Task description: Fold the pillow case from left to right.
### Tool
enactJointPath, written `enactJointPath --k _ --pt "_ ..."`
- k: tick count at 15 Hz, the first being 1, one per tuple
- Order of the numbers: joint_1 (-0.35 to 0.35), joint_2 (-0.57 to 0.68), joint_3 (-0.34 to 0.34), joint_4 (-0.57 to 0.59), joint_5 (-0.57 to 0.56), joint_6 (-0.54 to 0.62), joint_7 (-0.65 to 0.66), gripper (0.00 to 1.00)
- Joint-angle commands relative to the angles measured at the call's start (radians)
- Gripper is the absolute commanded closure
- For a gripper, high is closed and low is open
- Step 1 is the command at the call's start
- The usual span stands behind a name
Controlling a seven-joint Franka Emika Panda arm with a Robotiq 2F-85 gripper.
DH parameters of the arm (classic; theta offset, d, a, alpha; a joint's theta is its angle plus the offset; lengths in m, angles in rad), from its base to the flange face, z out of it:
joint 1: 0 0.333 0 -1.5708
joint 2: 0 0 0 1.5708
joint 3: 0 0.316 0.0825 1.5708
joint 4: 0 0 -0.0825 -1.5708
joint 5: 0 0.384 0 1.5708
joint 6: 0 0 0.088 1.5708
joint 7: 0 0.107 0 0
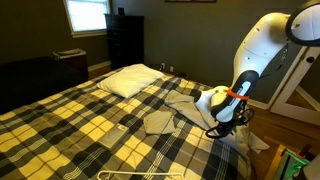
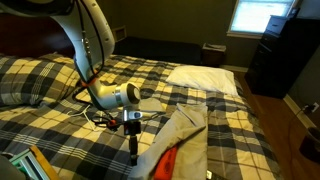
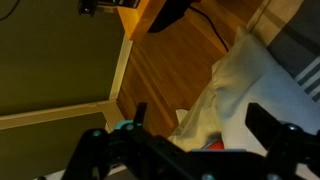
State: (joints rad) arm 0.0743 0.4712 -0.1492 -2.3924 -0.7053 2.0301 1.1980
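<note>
My gripper has to grab the pillow case (image 1: 168, 118) next by its outer edge near its hanging end and leave the rest free. Then it can fold that side across.
The pillow case (image 1: 168, 118) is a wrinkled pale grey-beige cloth lying on the plaid bedspread near the bed's edge. In an exterior view its end (image 2: 188, 135) hangs over that edge. My gripper (image 2: 133, 150) points down beside the bed's edge, close to the cloth's hanging end, and it also shows in an exterior view (image 1: 224, 120). In the wrist view the jaws (image 3: 205, 125) stand wide apart and open, with the pillow case (image 3: 220, 95) below and between them. I cannot tell whether they touch the cloth.
A plump white pillow (image 1: 131, 80) lies near the far corner of the bed on the plaid bedspread (image 1: 80, 125). An orange-red thing (image 2: 170, 160) shows under the hanging cloth. The wood floor (image 3: 170, 60) lies below the gripper. A dark dresser (image 1: 124, 38) stands by the window.
</note>
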Motion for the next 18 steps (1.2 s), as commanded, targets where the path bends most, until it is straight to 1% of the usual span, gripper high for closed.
enactJointPath --k 1,5,6,7,9,13,15,16,18 --pt "0.005 0.014 -0.001 0.015 -0.037 0.016 0.041 0.0" --pt "0.015 0.069 0.013 0.064 -0.094 0.125 0.127 0.0" --pt "0.011 0.081 0.019 0.072 -0.096 0.16 0.126 0.0" --pt "-0.005 0.095 0.034 0.079 -0.068 0.202 0.093 0.0" --pt "-0.007 0.119 0.044 0.082 -0.043 0.268 0.076 0.0" --pt "0.008 0.144 0.024 0.076 -0.041 0.347 0.086 0.01" --pt "0.008 0.15 0.016 0.073 -0.038 0.37 0.086 0.06" --pt "0.01 0.152 0.01 0.072 -0.04 0.383 0.088 0.12" --pt "0.013 0.157 -0.001 0.072 -0.044 0.403 0.091 0.13"
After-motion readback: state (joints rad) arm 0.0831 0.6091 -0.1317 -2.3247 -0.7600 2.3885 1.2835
